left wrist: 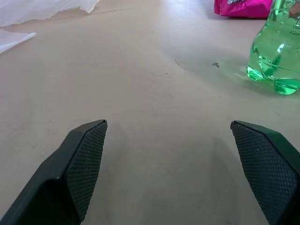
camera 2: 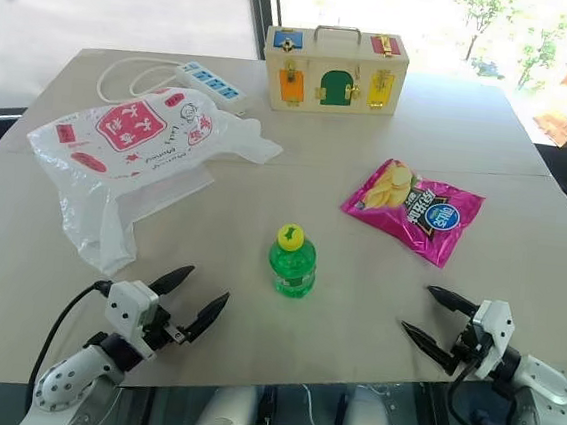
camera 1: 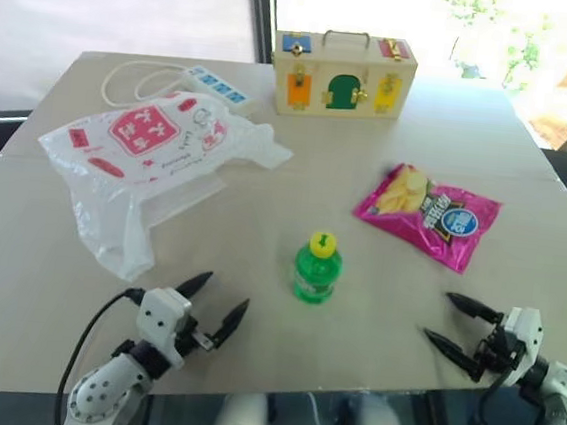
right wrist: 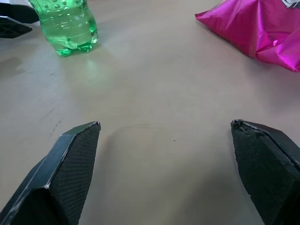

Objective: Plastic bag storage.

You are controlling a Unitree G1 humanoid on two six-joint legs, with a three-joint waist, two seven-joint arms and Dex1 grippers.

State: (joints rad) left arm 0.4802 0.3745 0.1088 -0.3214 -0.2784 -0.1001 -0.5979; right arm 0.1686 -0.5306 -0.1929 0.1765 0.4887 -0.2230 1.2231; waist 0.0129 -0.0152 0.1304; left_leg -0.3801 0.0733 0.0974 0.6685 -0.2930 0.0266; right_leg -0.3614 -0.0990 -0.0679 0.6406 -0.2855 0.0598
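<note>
The plastic bag's printed body [camera 1: 148,141] is spread flat on the tabletop, so next I need to grab the bag with my left gripper by its loose, crinkled handle end [camera 1: 125,254].
The plastic bag [camera 1: 142,164], crinkly translucent white with red printed panels, lies flat on the left half of the table, one handle end trailing toward the front. My left gripper [camera 1: 216,305] hovers open over the front edge of the table, just in front of the bag's near end, with nothing between its fingers. My right gripper [camera 1: 442,318] stands open at the front right, pointing left, also empty. A white edge of the plastic bag [left wrist: 28,11] shows in the left wrist view.
A green bottle with a yellow cap [camera 1: 316,268] stands upright between the two grippers. A magenta crisp packet [camera 1: 427,213] lies at the right. At the back stand a wooden latch box [camera 1: 343,75] and a white power strip [camera 1: 216,82] with its cable.
</note>
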